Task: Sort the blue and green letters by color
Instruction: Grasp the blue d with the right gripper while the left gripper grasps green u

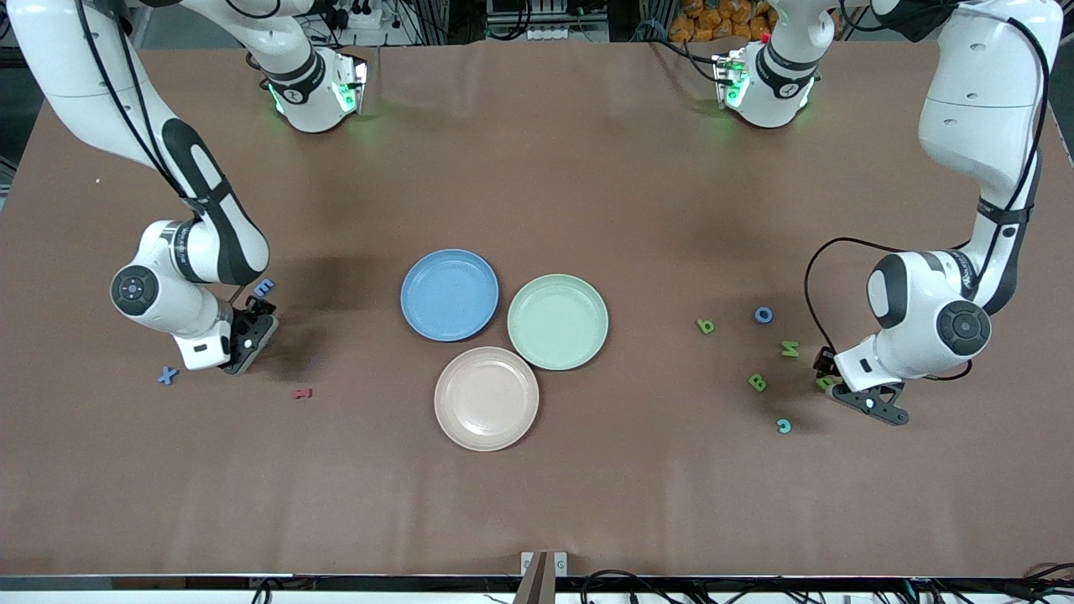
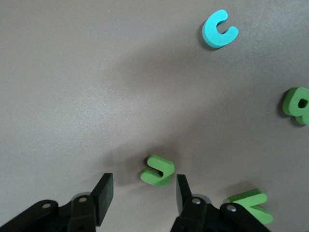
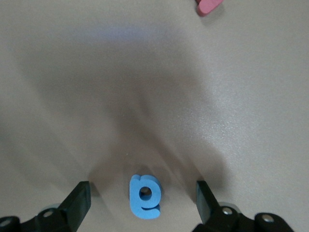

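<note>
The robot's right gripper needs to close, as the letter is between its fingertips and level with them. Closing now would hold the blue letter (image 3: 145,195).
My left gripper (image 1: 873,401) (image 2: 144,181) is open, low over the table at the left arm's end, with a lime green letter (image 2: 157,170) (image 1: 826,382) between its fingers, untouched. Nearby lie a green B (image 1: 757,382) (image 2: 297,104), a green N (image 1: 789,349) (image 2: 251,204), another green letter (image 1: 706,325), a blue O (image 1: 763,315) and a light blue C (image 1: 784,425) (image 2: 219,30). My right gripper (image 1: 250,337) (image 3: 142,186) is open, low over a blue letter (image 3: 145,195) that is hidden in the front view. A blue E (image 1: 263,288) and a blue X (image 1: 168,375) lie beside it.
Three plates lie close together at the table's middle: blue (image 1: 450,294), green (image 1: 557,321) and beige (image 1: 487,398), the beige one nearest the front camera. A dark red letter (image 1: 302,393) (image 3: 208,6) lies between the right gripper and the beige plate.
</note>
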### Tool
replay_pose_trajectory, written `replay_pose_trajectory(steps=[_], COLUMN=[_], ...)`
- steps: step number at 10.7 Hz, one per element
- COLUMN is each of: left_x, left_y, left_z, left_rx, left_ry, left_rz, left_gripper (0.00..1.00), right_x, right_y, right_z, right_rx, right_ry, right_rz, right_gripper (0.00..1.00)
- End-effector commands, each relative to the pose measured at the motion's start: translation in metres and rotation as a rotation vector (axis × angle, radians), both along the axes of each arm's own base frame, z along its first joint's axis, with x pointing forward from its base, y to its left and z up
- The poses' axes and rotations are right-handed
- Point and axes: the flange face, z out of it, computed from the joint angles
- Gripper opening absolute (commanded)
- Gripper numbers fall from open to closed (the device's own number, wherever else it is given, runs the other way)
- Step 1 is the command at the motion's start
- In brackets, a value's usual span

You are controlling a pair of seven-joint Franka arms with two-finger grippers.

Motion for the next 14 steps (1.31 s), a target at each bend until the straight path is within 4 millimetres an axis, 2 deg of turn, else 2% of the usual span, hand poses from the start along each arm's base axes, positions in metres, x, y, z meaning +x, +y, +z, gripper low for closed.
replay_pose_trajectory(steps=[1,2,3,4,5,6,10,13,14], left_x=[0.005,0.005,0.005,0.005,0.005,0.004,0.005,0.005,0.005], left_y=[0.0,-0.003,-0.004,-0.003,-0.004,-0.004,-0.004,-0.004,-0.004], left_z=[-0.001,-0.001,-0.005,-0.005,-0.006,-0.008,-0.009,-0.012,-0.011], left_rx=[-0.021,-0.026,-0.027,-0.027,-0.028,-0.028,-0.031,-0.033,-0.034], left_ry=[-0.013,-0.011,-0.007,-0.007,-0.007,-0.005,-0.007,-0.011,-0.013], left_rz=[-0.017,-0.018,-0.019,-0.017,-0.018,-0.018,-0.014,-0.012,-0.011], left_gripper=[0.6,0.6,0.6,0.6,0.59,0.57,0.55,0.5,0.48], right_x=[-0.006,-0.007,-0.007,-0.006,-0.006,-0.006,-0.001,0.026,0.031], right_y=[0.0,-0.001,-0.001,-0.004,-0.007,-0.013,-0.004,0.012,0.028], right_z=[0.0,0.001,0.001,0.002,0.003,0.002,0.007,0.035,0.042], right_rx=[0.014,0.014,0.015,0.016,0.018,0.019,0.023,0.08,0.124], right_ry=[-0.003,-0.003,-0.004,-0.007,-0.008,-0.008,-0.019,-0.055,-0.034], right_rz=[0.014,0.013,0.022,0.061,0.1,0.1,0.099,0.056,0.022], right_gripper=[0.83,0.68,0.43,0.22,0.07,0.0,0.0,0.0,0.0])
